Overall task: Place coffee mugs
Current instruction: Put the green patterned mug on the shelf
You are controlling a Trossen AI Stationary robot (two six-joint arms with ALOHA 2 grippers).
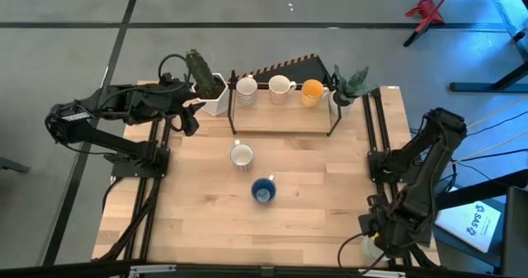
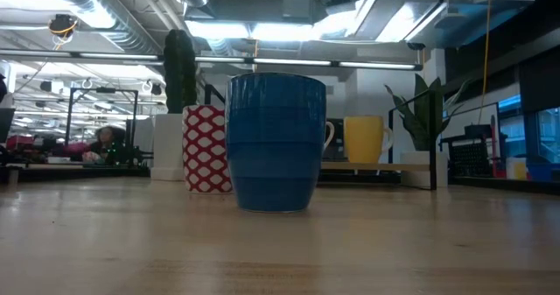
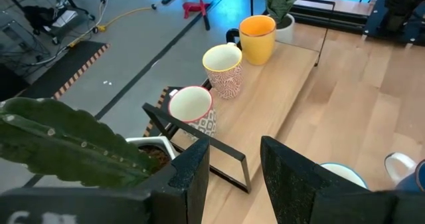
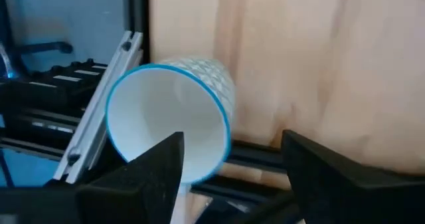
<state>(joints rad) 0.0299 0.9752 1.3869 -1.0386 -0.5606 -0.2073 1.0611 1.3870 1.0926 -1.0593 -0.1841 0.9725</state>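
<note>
My right gripper is to grip the white mug by its blue rim (image 4: 227,125) next, to place the mug with the others on the rack.
Three mugs stand on the rack (image 1: 285,117) at the table's far edge: a red-patterned one (image 1: 246,91), a cream one (image 1: 280,87) and an orange one (image 1: 311,91). A white mug (image 1: 241,155) and a blue mug (image 1: 263,190) stand upright mid-table. A blue-rimmed white mug (image 4: 169,121) stands upright at the table's near right edge, its mouth toward my right gripper (image 4: 232,164), which is open. My left gripper (image 3: 242,177) is open and empty, hovering by the rack's left end beside the left plant pot (image 1: 213,96). My right gripper has one fingertip (image 4: 163,161) over the mouth (image 4: 156,117) of the blue-rimmed mug, which stands upright. The other finger stands clear on the far side of the gap. I cannot tell whether the finger touches the rim.
White pots with green plants stand at both ends of the rack, left (image 1: 206,84) and right (image 1: 351,88). Black frame rails (image 1: 373,146) run along the table's left and right sides. Bare wood lies around the two mugs mid-table. The low view has the blue mug (image 2: 276,142) at its middle.
</note>
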